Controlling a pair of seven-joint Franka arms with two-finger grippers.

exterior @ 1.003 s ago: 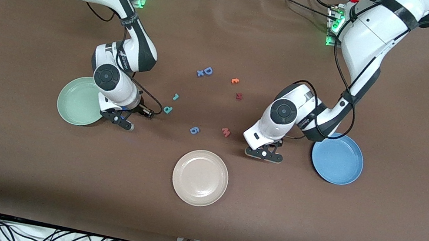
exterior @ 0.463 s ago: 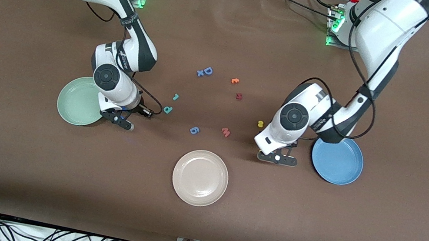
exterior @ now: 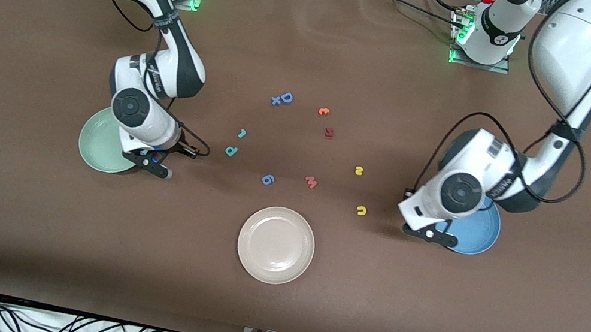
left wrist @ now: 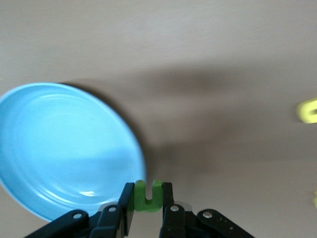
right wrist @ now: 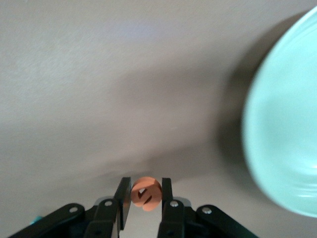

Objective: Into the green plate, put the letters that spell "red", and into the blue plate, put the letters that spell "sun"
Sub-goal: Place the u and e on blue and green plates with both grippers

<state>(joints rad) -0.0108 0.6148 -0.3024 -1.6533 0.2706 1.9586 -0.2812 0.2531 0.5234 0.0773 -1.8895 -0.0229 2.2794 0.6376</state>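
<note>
The green "u" hangs at the blue plate's rim (left wrist: 137,148), short of the blue plate's bottom, so my left gripper should lower it about 7 cm and move it about 6 cm farther in over the plate before opening.
My left gripper (exterior: 429,234) hangs over the rim of the blue plate (exterior: 479,234), shut on the green "u" (left wrist: 147,195); the blue plate (left wrist: 64,148) fills one side of the left wrist view. My right gripper (exterior: 150,164) hovers at the edge of the green plate (exterior: 97,146), shut on the orange "e" (right wrist: 146,192), with the green plate (right wrist: 287,144) beside it. On the cloth lie the teal "r" (exterior: 242,133), teal "d" (exterior: 231,151), yellow "s" (exterior: 358,170) and yellow "n" (exterior: 362,210).
A beige plate (exterior: 275,244) sits nearest the front camera at mid-table. Other loose letters lie in the middle: blue "D" (exterior: 285,97), orange curly letter (exterior: 324,111), dark red letter (exterior: 329,132), pink "m" (exterior: 311,182), blue "6" (exterior: 267,179).
The left arm has carried the green "u" toward the blue plate, uncovering the yellow "s" and "n". The right arm has shifted slightly toward the green plate with the orange "e".
</note>
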